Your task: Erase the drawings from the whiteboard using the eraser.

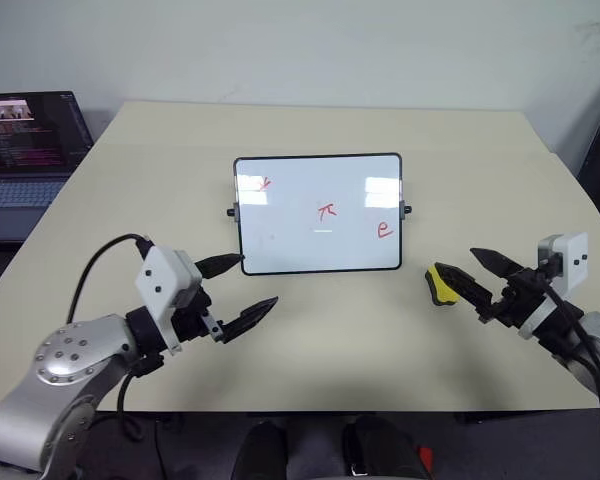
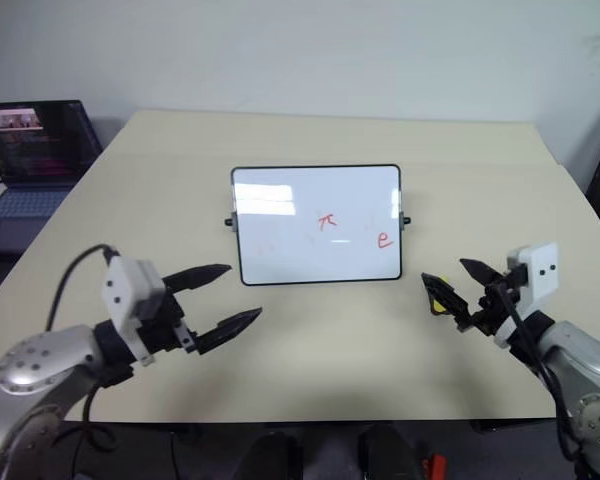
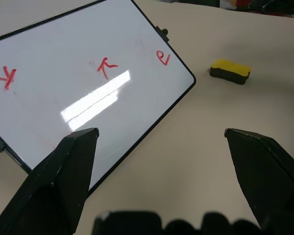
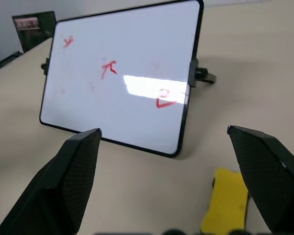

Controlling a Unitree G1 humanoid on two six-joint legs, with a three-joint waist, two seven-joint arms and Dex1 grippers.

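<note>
The red drawings on the whiteboard need to be wiped off. I should next grab the yellow eraser [image 1: 442, 283] by its long sides with my right gripper for that.
The whiteboard [image 1: 300, 235] stands tilted at the middle of the beige table, black-framed. Three red drawings are on it: a squiggle [image 1: 266, 183] at its upper left, a pi-like sign [image 1: 326, 210] in the middle and an "e" [image 1: 384, 230] at the lower right. The yellow eraser [image 1: 442, 283] lies flat on the table just off the board's lower right corner. My right gripper [image 1: 455, 262] is open right at the eraser, which shows low between its spread fingers [image 4: 264, 171] in the right wrist view, not gripped. My left gripper [image 1: 258, 281] hangs open and empty before the board's lower left corner.
A dark open laptop [image 1: 25, 150] sits off the table's left side. The table [image 1: 320, 340] has bare surface in front of the board between my two arms, and its front edge runs just below them.
</note>
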